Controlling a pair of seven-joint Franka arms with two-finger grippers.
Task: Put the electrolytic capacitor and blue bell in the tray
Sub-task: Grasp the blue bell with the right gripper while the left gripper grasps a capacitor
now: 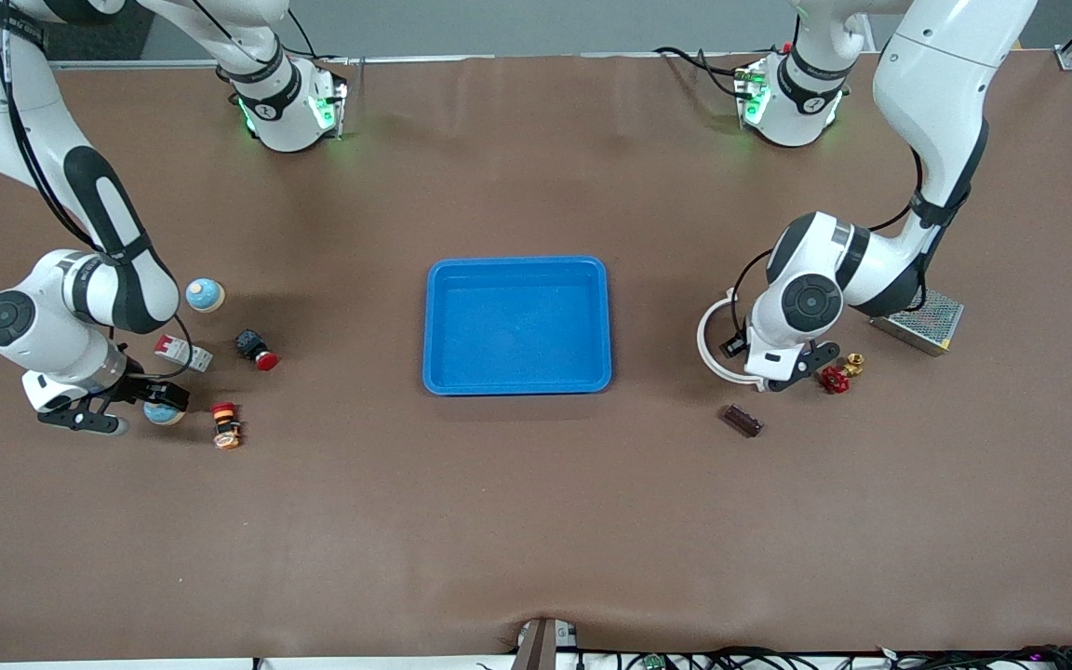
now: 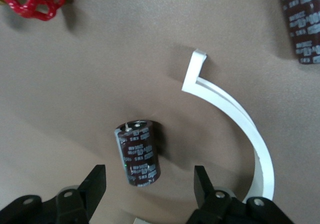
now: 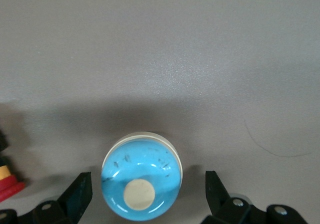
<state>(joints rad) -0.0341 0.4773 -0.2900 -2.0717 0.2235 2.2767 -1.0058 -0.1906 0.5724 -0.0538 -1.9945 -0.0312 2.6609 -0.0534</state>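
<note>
My right fingertips reach down beside the blue bell's rounded sides in the right wrist view, so closing now would hold it.
The blue tray (image 1: 517, 263) lies at the table's middle. My right gripper (image 1: 122, 409) is open and low over a blue bell (image 1: 165, 414) at the right arm's end. In the right wrist view the bell (image 3: 141, 170) sits between my right gripper's (image 3: 148, 184) spread fingers without touching them. My left gripper (image 1: 778, 368) is open at the left arm's end. In the left wrist view a dark electrolytic capacitor (image 2: 137, 154) lies just ahead of my left gripper's (image 2: 150, 176) open fingers; the front view hides it. A second capacitor (image 1: 743, 421) lies nearer the front camera and also shows in the left wrist view (image 2: 302, 22).
A second blue bell (image 1: 205, 295), a red-and-white block (image 1: 182, 352), a black-and-red button (image 1: 257, 350) and a red-yellow button (image 1: 226, 425) lie near the right gripper. A white arc (image 1: 711, 340), a red valve (image 1: 834, 379), a brass fitting (image 1: 855, 363) and a metal box (image 1: 917, 321) lie near the left gripper.
</note>
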